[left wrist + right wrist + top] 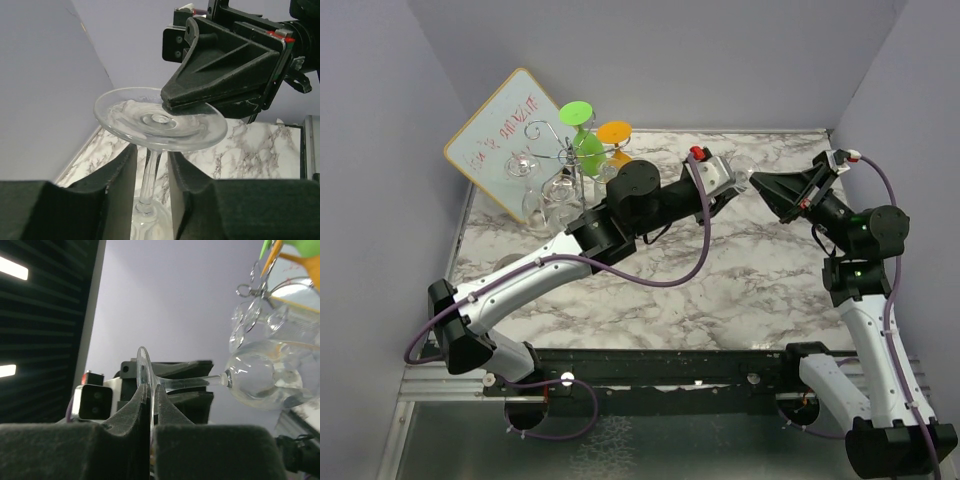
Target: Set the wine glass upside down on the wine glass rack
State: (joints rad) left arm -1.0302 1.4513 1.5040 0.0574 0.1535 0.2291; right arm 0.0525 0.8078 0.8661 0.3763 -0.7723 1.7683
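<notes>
My left gripper needs to grab the clear wine glass by its stem (149,181), so its foot can rest on the rack.
A clear wine glass (160,122) is held in the air between my two grippers, over the back right of the marble table (740,270). My right gripper (151,390) is shut on the rim of the glass's foot. It shows in the left wrist view (172,102) pinching the foot's far edge. My left gripper (152,157) stands round the stem (150,175) with a small gap showing, the bowl (262,375) below its fingers. The chrome wine glass rack (558,150) stands at the back left, apart from both grippers.
Green (578,112) and orange (614,131) glasses and several clear glasses (550,195) hang on the rack. A whiteboard (500,145) leans behind it. Purple walls close in the left, back and right sides.
</notes>
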